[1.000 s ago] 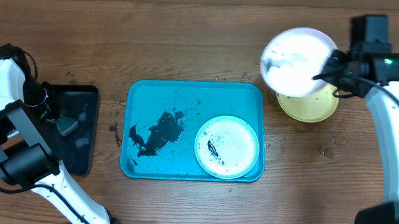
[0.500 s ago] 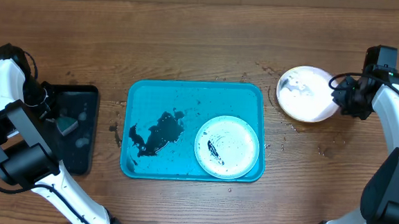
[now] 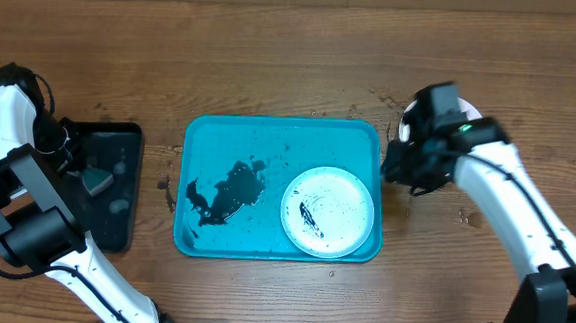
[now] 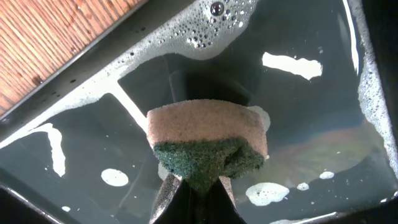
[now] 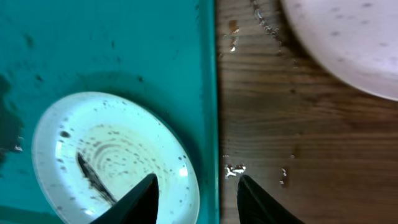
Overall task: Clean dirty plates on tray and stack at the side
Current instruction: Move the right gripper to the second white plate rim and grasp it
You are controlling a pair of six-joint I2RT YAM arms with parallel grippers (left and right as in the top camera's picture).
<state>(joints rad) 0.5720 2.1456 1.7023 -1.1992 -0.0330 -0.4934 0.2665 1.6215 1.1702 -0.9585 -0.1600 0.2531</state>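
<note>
My right gripper grabs the dirty plate's rim next, on the side facing the white plate. The dirty plate's smeared side stays open to clean, then stack.
The turquoise tray lies mid-table with a black smear on its floor. One dirty plate, pale mint-rimmed with a black smear, sits in its right half; it also shows in the right wrist view. My right gripper is open and empty above the tray's right rim, just right of that plate. A white plate lies on the yellow-green plate to the right, mostly hidden by my right arm in the overhead view. The yellow-green plate is hidden. My left gripper is shut on a sponge over soapy water.
A black tray with soapy water stands at the left, and the left gripper is inside it. Small wet spots and crumbs lie on the wood between the turquoise tray and the white plate.
My right gripper put the white plate down on the yellow-green plate at the right, let it go, and moved left to the tray's right edge. The left arm has not moved.
</note>
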